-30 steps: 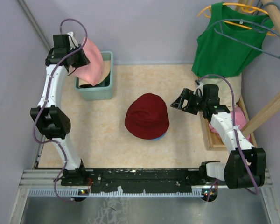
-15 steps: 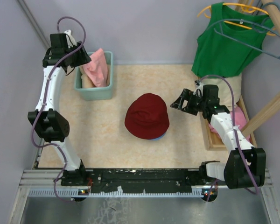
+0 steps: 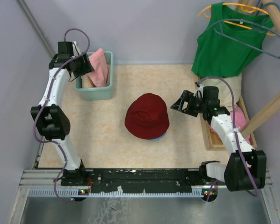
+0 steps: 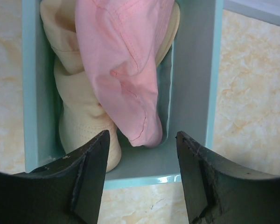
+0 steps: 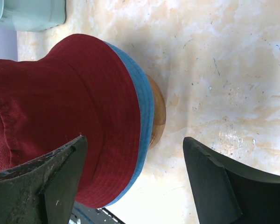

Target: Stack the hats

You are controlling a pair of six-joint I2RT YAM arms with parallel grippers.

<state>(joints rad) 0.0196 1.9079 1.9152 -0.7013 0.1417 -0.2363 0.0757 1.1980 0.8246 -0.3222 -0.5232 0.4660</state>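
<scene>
The other side of the hat's brim will stay free for my right gripper: my left gripper will reach down and grab the pink hat's near brim edge [image 3: 100,84] [image 4: 144,131].
The dark red hat [image 3: 147,115] sits on the blue hat, whose brim peeks out below it [image 3: 159,136], at the table's middle. In the right wrist view the red hat [image 5: 60,116] covers the blue hat [image 5: 144,112], with a tan round edge [image 5: 157,114] beneath. The pink hat [image 3: 99,67] and beige hat [image 3: 86,80] lie crumpled in the teal basket [image 3: 95,94]. My left gripper [image 3: 83,65] hovers open above the basket's left end; its view shows the pink hat [image 4: 126,60], the beige hat [image 4: 79,112] and nothing between the jaws [image 4: 142,135]. My right gripper [image 3: 179,103] is open and empty, right of the stack [image 5: 134,140].
A green tank top [image 3: 228,39] hangs on a hanger at the back right. A wooden tray [image 3: 206,133] with pink fabric [image 3: 240,119] lies along the right edge, under a slanted wooden pole [image 3: 268,109]. Grey walls close the left and back.
A second ago my left gripper held the pink hat up above the basket. It has let go; the hat now lies in the basket and the gripper hovers open over it.
</scene>
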